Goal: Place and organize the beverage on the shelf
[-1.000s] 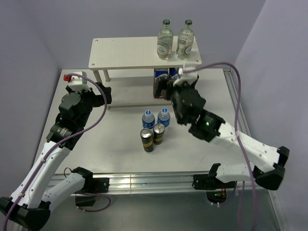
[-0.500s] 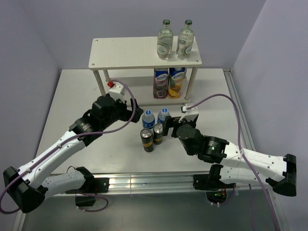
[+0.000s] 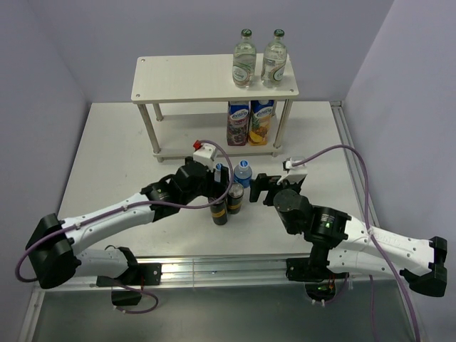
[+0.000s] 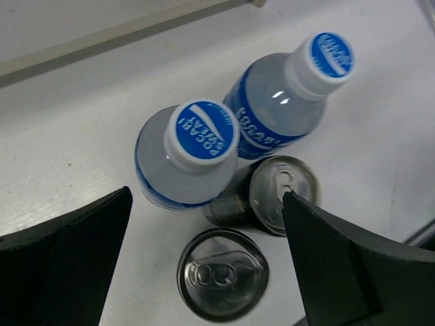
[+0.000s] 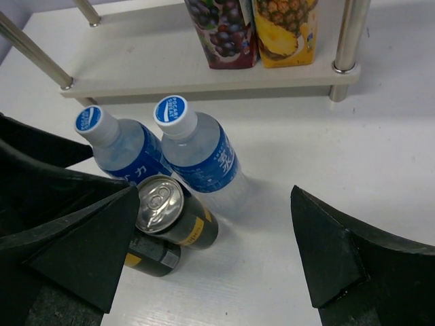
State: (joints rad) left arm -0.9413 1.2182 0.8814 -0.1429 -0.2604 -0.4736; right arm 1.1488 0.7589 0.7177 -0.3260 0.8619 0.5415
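Note:
My left gripper should move about 4 cm outward and about 2 cm down before it closes on the water bottle's body, because the fingers stop short of the bottle's cap (image 3: 219, 167) (image 4: 203, 132).
Two clear glass bottles with green caps (image 3: 244, 57) (image 3: 274, 57) stand on the top board of the shelf (image 3: 185, 80), at its right end. Two blue-labelled water bottles (image 4: 197, 153) (image 4: 289, 95) and two dark cans (image 4: 223, 273) (image 4: 279, 193) stand clustered on the table in front. My left gripper (image 3: 219, 191) hovers over this cluster, open, its fingers either side of the near can and touching nothing. My right gripper (image 3: 258, 189) is just right of the cluster, open and empty, facing the bottles (image 5: 197, 156) and cans (image 5: 173, 217).
Two juice cartons (image 3: 239, 122) (image 3: 261, 122) stand on the shelf's lower board (image 5: 204, 78), at its right end between the legs. Purple walls close in the white table (image 3: 114, 157) on three sides. My left arm fills the left edge of the right wrist view.
My left arm swung from the rear left over to the bottle and can cluster. My right arm drew back from the shelf to the cluster's right side. Both grippers stayed open.

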